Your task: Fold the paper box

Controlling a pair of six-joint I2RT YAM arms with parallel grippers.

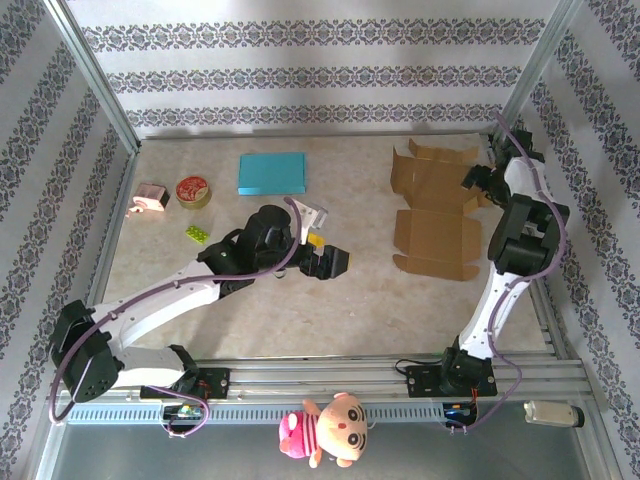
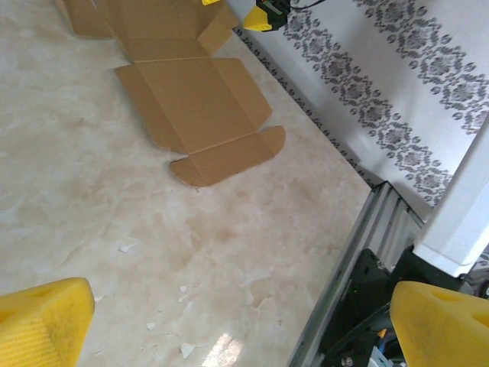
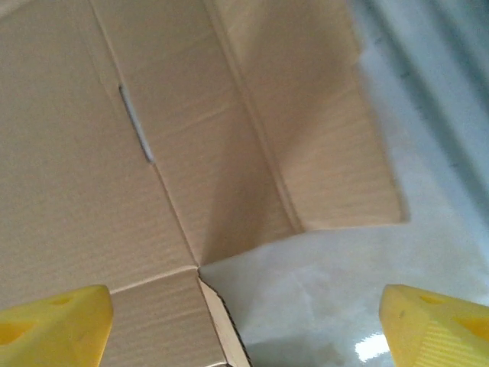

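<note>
I will next use my right gripper to grab the paper box's angled side flap [image 1: 483, 201] [image 3: 309, 208] by its edge. That will let me pull the box over to the middle of the table.
The paper box [image 1: 435, 210] is a flat brown cardboard blank with its flaps spread, lying on the right half of the table. My left gripper [image 1: 330, 262] hovers mid-table to the left of it, open and empty. In the left wrist view its yellow fingertips [image 2: 42, 321] frame bare tabletop, with the box [image 2: 191, 99] farther ahead. My right gripper [image 1: 478, 180] is at the blank's right edge, low over a side flap. In the right wrist view it [image 3: 244, 329] stands open close above the cardboard [image 3: 114, 153], where one flap [image 3: 321, 115] angles up; nothing is between the fingers.
A teal sheet [image 1: 272, 173], a tape roll [image 1: 193, 190], a pink item [image 1: 150, 200] and a small green piece [image 1: 196, 235] lie at the back left. Metal frame rails [image 1: 540, 320] border the table on the right. A plush toy [image 1: 325, 430] hangs at the front edge.
</note>
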